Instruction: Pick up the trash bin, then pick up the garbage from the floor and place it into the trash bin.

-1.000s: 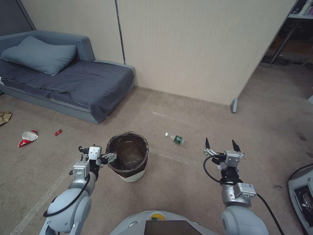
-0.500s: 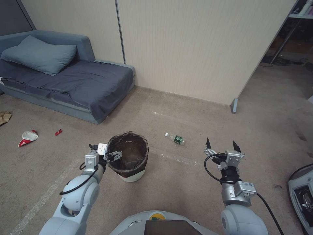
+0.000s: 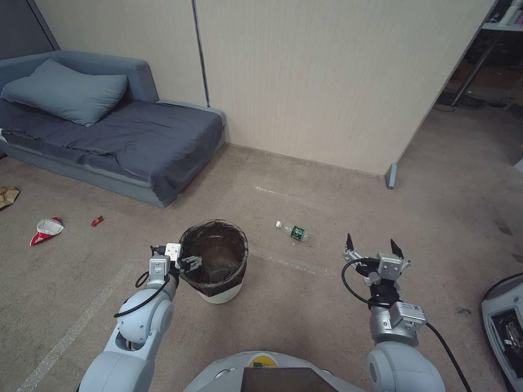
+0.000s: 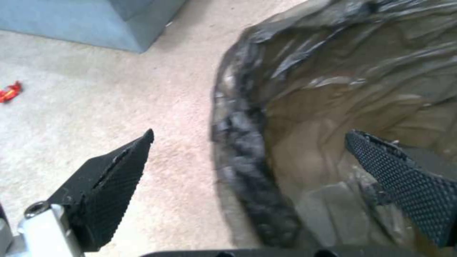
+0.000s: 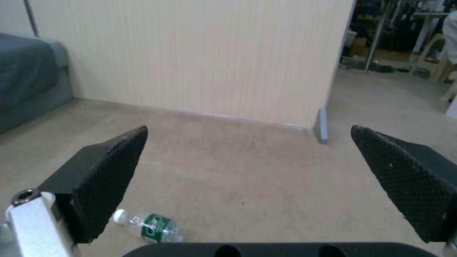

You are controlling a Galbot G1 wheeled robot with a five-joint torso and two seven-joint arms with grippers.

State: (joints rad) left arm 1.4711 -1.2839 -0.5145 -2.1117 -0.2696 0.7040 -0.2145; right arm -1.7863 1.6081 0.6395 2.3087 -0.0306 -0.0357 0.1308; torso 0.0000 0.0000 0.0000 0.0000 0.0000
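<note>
The trash bin's opening is much wider than my fingers can span, so I will next pinch the trash bin with my left gripper by its thin, bag-covered rim.
The trash bin (image 3: pixel 222 296) stands on the carpet just ahead of me, white with a dark liner bag over its rim (image 4: pixel 240 142). My left gripper (image 3: pixel 190 263) is open and straddles the bin's left rim, one finger (image 4: pixel 114 182) outside over the carpet, the other (image 4: pixel 405 182) inside the bin. To the right my right gripper (image 3: pixel 371 243) hangs open above bare carpet. Garbage lies around: a clear bottle (image 3: pixel 293 232) (image 5: pixel 150 226) with a green label right of the bin, and far left a crushed red-white cup (image 3: pixel 48 228), a small red wrapper (image 3: pixel 97 220) (image 4: pixel 10 91) and a brown paper bag (image 3: pixel 6 195).
A blue-grey sofa bed (image 3: pixel 109 141) with a pillow fills the back left. A beige partition wall (image 3: pixel 327 81) runs behind, ending in a grey foot (image 3: pixel 391 176). A white machine (image 3: pixel 504 326) sits at the right edge. Carpet lies open between bin and bottle.
My left gripper came down lower at the bin's left rim. The right gripper sank back slightly. Bin and litter stayed put.
</note>
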